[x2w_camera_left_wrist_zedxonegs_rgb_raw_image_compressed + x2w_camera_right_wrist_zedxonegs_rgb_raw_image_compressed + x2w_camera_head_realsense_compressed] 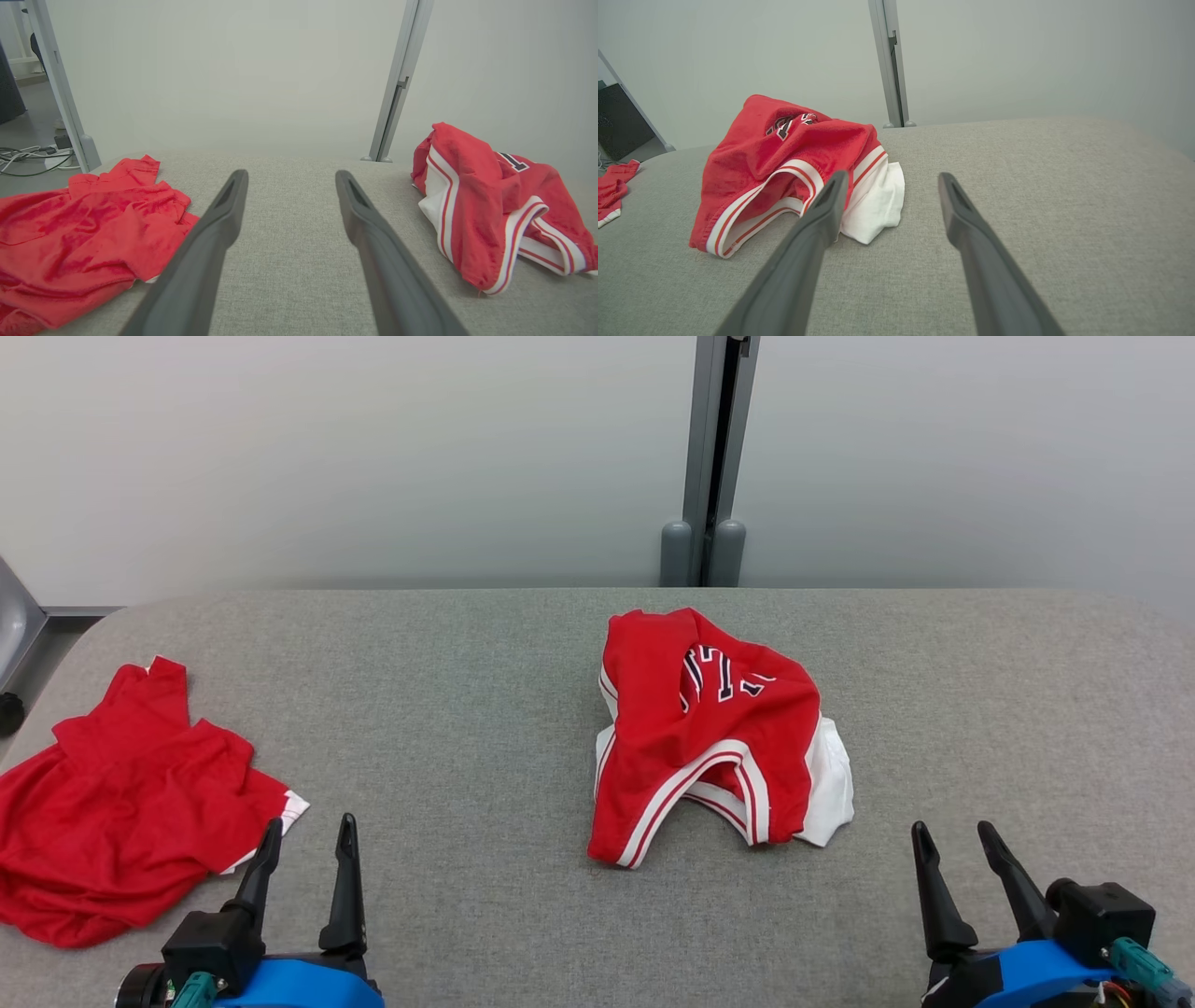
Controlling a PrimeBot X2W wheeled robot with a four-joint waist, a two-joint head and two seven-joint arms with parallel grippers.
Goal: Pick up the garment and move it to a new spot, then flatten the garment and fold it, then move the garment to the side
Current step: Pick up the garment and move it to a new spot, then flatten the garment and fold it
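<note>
My right gripper should grab the garment by its white sleeve point(829, 784) next. That sleeve sticks out loose from the heap, while the red body point(717, 706) lies bunched.
A crumpled red garment point(709, 728) with white trim and dark lettering lies in a heap at the middle of the grey table point(467, 709); a white part sticks out at its right. It also appears at the right of the left wrist view as the garment point(490, 210) and at the left of the right wrist view as the garment point(784, 158). My left gripper point(308, 835) stands open at the lower left, empty, well left of the heap. My right gripper point(954, 835) stands open at the lower right, empty, just right of it and nearer to me.
A second red garment point(121, 793) lies rumpled at the table's left edge, next to my left gripper, also seen as red cloth point(84, 233). A grey post point(709, 457) rises behind the table against the pale wall. Cables point(28, 156) lie on the floor beyond the left edge.
</note>
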